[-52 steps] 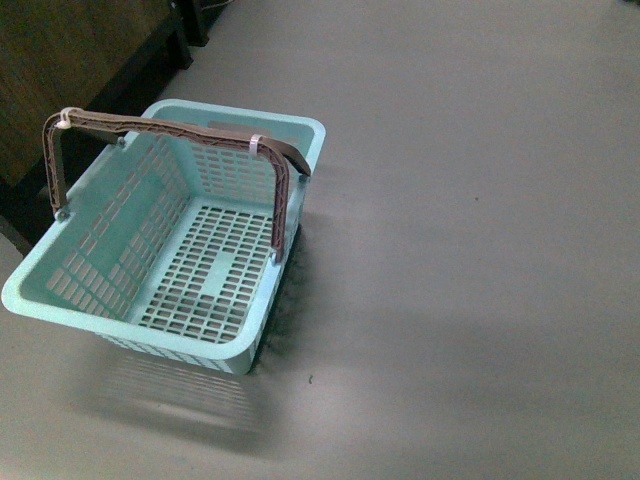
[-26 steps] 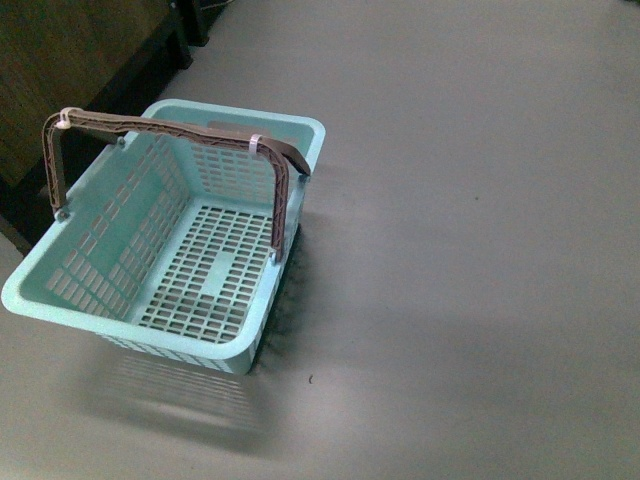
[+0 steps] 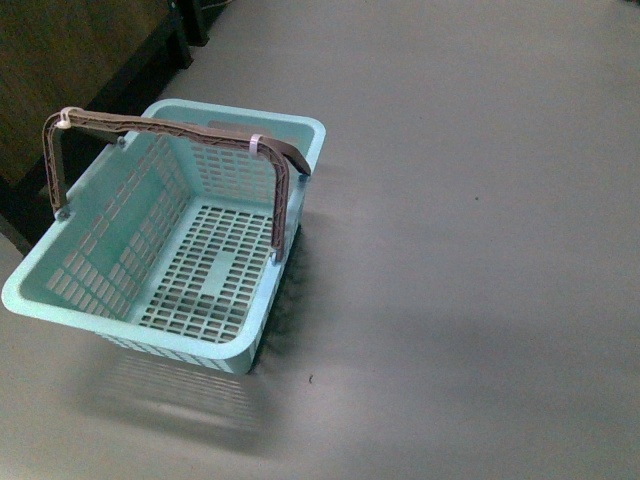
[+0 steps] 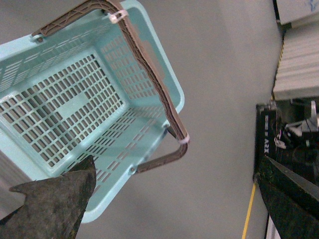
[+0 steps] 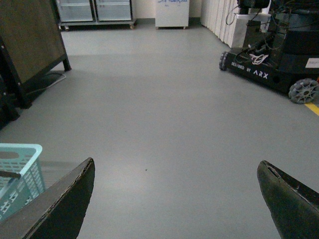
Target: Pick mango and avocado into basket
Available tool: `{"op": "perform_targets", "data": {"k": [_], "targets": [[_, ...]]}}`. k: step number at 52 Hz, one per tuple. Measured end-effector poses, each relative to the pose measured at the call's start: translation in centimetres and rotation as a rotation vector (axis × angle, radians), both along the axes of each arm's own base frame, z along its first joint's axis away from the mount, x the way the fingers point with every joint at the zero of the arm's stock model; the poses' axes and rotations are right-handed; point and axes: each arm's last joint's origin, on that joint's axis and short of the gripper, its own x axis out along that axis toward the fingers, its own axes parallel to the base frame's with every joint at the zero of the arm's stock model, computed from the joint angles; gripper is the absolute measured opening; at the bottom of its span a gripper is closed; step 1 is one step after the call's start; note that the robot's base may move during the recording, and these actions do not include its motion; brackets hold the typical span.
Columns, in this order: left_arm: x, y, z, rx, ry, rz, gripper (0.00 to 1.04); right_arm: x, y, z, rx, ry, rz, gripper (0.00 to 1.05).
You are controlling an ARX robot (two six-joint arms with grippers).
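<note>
The left gripper will grab the basket by its brown handle next, so that it can carry the basket to the mango and avocado.
The light blue-green basket [image 3: 60, 305] stands empty on the grey floor at the left of the front view, its two brown handles [image 3: 180, 130] raised together. It also shows in the left wrist view [image 4: 169, 89] and one corner in the right wrist view [image 5: 27, 154]. My left gripper [image 4: 174, 179] is open, above the floor beside the basket's end. My right gripper [image 5: 177, 172] is open and empty over bare floor to the right of the basket. The mango and the avocado are out of view. Neither arm shows in the front view.
A dark wooden cabinet [image 3: 60, 70] stands at the back left, close to the basket. Another wheeled ARX robot base [image 5: 271, 55] and white cabinets [image 5: 172, 12] stand further off. A yellow floor line [image 4: 247, 211] runs near it.
</note>
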Motion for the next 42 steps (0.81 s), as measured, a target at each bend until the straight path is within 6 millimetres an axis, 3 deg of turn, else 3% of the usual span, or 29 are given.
{"op": "perform_targets", "data": {"k": [14,29,42], "targets": [[7.4,-1.7,-3.8,-0.126,0.078,0.101,0.97,0.0,0.0,0.0,0.000,0.000,0.000,0.96],[12.4,-3.2,-7.9,-0.185,0.143,0.178,0.97,0.0,0.0,0.0,0.000,0.000,0.000,0.96],[16.3,-4.9,-9.4,-0.215,0.135,0.210,0.97,0.0,0.0,0.0,0.000,0.000,0.000,0.96]]}}
